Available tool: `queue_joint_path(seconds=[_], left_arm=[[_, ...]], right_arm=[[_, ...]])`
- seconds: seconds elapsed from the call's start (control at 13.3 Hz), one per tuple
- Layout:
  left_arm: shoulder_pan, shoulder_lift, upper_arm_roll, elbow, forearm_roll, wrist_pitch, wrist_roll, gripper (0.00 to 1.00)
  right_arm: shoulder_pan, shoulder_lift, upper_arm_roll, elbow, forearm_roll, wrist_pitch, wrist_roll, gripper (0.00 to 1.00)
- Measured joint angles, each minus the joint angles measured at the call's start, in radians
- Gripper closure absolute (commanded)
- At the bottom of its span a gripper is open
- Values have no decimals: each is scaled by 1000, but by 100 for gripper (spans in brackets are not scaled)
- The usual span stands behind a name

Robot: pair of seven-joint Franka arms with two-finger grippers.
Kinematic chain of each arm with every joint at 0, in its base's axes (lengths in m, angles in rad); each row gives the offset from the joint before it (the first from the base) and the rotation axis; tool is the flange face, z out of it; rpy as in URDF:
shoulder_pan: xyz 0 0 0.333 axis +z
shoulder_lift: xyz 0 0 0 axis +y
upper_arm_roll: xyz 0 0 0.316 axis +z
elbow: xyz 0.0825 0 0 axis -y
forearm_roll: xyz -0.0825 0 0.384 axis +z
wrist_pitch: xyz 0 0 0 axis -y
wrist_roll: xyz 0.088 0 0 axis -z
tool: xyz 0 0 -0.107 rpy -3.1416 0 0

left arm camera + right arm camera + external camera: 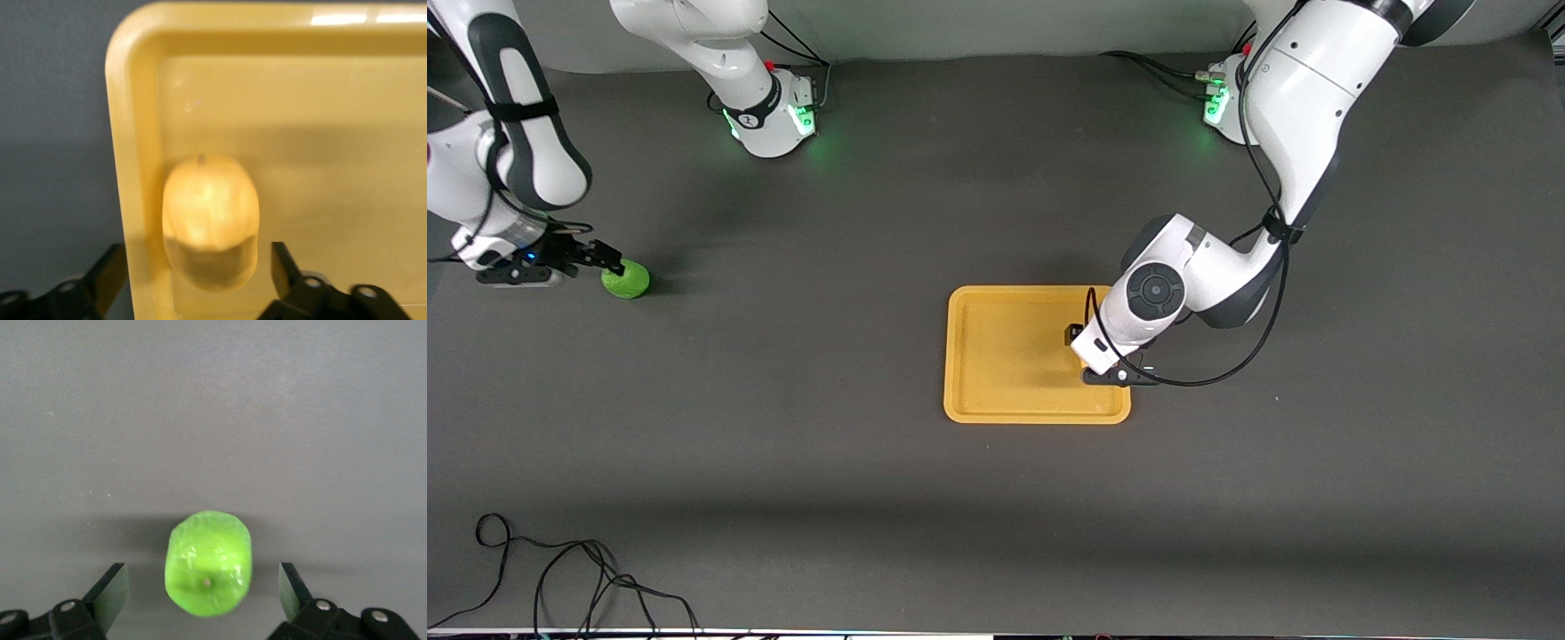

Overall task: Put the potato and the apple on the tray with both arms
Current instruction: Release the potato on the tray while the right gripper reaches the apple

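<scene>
My right gripper's fingers stop above the green apple with the apple still below them, so it is too early to close and a close now would miss. The fingers move down next.
The yellow-orange tray (1005,356) lies mid-table. The tan potato (210,220) lies in it beside the rim (133,173); the left arm hides it in the front view. My left gripper (1074,341) is low over the tray's side toward the left arm's end. In the left wrist view my left gripper (197,272) is open, its fingers on either side of the potato with gaps. The green apple (626,278) sits on the table at the right arm's end. My right gripper (607,258) is low over it. It is open (202,588) and above the apple (209,563) without touching.
The dark grey table (827,462) carries the arm bases (775,111) (1225,98) along the edge farthest from the front camera. A loose black cable (560,573) lies at the near edge toward the right arm's end.
</scene>
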Motion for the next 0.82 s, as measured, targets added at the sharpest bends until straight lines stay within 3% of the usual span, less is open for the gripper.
queue_joint_path(seconds=[0.22,0.53,0.67,0.75,0.82], left_arm=[[35,-53,5,87,11,-22,2,0],[264,-242,11,147,14,-238,260,0],[378,-309,13,146,13,-337,425,0],[417,-334,14,146,12,-384,493,0],[445,-358,14,147,12,-422,552,0]], right_arm=[[18,76,1,0,123,37,-97,0],[17,158,1,5,207,80,-187,3],[17,171,1,7,209,80,-190,59],[17,173,1,7,209,80,-191,66],[17,173,2,8,209,79,-193,66]])
